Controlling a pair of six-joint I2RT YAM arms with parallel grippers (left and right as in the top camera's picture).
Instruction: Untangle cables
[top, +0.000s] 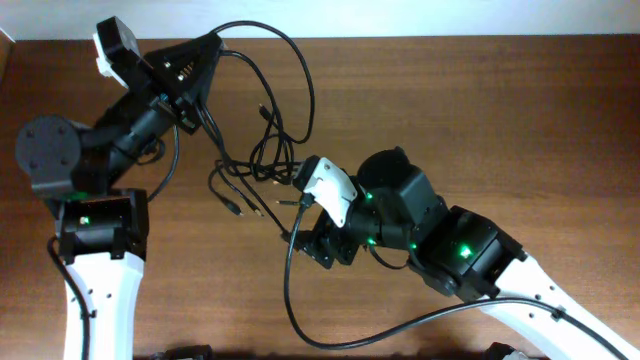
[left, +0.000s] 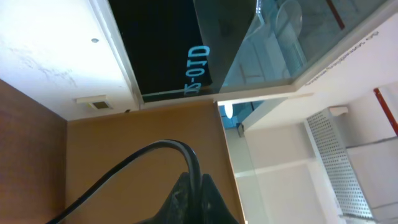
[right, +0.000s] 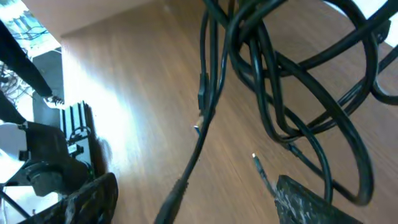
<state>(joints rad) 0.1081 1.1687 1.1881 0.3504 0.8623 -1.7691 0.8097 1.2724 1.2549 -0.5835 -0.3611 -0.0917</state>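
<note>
My right gripper has to draw the cable out of the loops, so next it will move further into the tangle and grab the cable by a looped part.
Several thin black cables (top: 262, 165) lie tangled on the wooden table (top: 480, 110), with plug ends fanned out to the left of my right gripper. My left gripper (top: 205, 52) is raised at the far left and shut on one cable; in the left wrist view the cord (left: 155, 149) runs up from between the closed fingertips (left: 198, 186). That cable loops high (top: 300, 60) and comes back down into the tangle. My right gripper (top: 296, 205) is open at the tangle's right edge. In the right wrist view a cable with its plug (right: 198, 146) lies between the spread fingers (right: 199, 199), and loops (right: 292, 93) lie ahead.
A thicker black wire (top: 300, 300) curves from the right arm across the table's front. The left arm's base (top: 157, 358) stands at the front left. The table's far edge (top: 450, 38) runs along the top.
</note>
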